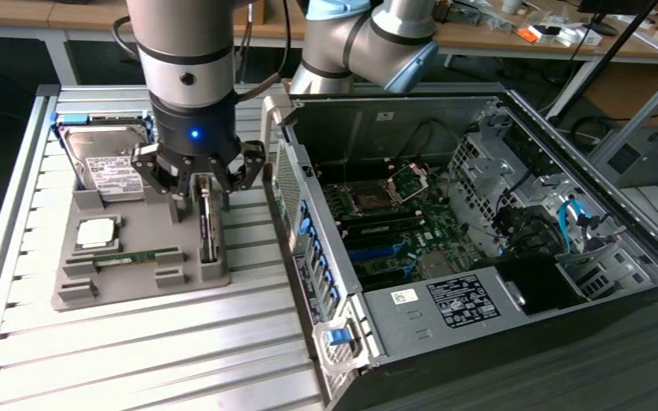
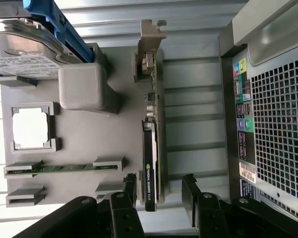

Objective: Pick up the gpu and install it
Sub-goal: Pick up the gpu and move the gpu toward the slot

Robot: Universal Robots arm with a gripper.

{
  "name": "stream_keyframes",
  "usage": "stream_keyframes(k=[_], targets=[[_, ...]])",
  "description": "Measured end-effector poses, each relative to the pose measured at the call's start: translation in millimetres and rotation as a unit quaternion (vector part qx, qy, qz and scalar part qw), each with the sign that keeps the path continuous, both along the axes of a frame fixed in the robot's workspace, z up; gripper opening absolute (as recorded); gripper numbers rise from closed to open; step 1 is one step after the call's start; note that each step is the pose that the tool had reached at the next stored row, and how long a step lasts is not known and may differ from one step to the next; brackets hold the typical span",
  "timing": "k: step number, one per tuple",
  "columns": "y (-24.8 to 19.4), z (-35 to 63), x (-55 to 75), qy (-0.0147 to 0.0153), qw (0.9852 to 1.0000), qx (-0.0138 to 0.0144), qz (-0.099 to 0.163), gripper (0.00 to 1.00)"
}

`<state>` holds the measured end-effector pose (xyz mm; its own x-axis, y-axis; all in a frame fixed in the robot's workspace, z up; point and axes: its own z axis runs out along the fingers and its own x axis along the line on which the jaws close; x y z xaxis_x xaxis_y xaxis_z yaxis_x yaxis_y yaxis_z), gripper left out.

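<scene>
My fingers would miss now: they are above the GPU's near end, short of its middle (image 2: 150, 126), so I should move toward the middle before closing.
The gpu (image 1: 208, 229) stands on edge in a slot of the grey holder tray (image 1: 134, 287), beside the open computer case (image 1: 478, 231). In the wrist view the gpu (image 2: 151, 148) is a thin card with a dark face and a silvery bracket (image 2: 150, 47) at its far end. My gripper (image 1: 206, 195) hangs straight above it, open. Its black fingers (image 2: 130, 186) straddle the near end of the card, one on each side. The gripper (image 2: 160, 191) is not closed on the card, and a gap shows on the case side.
The tray also holds a silver hard drive (image 1: 106, 167) in a blue frame, a square processor (image 1: 97, 229) and a green memory stick (image 1: 134, 255). The case lies on its side with the motherboard (image 1: 386, 223) exposed. Its rear panel (image 2: 273, 124) is close beside the tray.
</scene>
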<state>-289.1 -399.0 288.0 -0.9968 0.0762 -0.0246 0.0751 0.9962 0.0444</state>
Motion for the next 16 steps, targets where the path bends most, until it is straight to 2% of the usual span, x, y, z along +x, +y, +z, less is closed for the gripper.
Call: stream_keyframes(k=[6, 11, 16], targets=[[0.2, -6.4, -1.4, 0.0, 1.0, 0.0, 0.0, 0.5], [2.0, -10.4, -1.6, 0.0001, 1.0, 0.0, 0.0, 0.5], [7.8, -14.2, -1.6, 0.0, 1.0, 0.0, 0.0, 0.5]])
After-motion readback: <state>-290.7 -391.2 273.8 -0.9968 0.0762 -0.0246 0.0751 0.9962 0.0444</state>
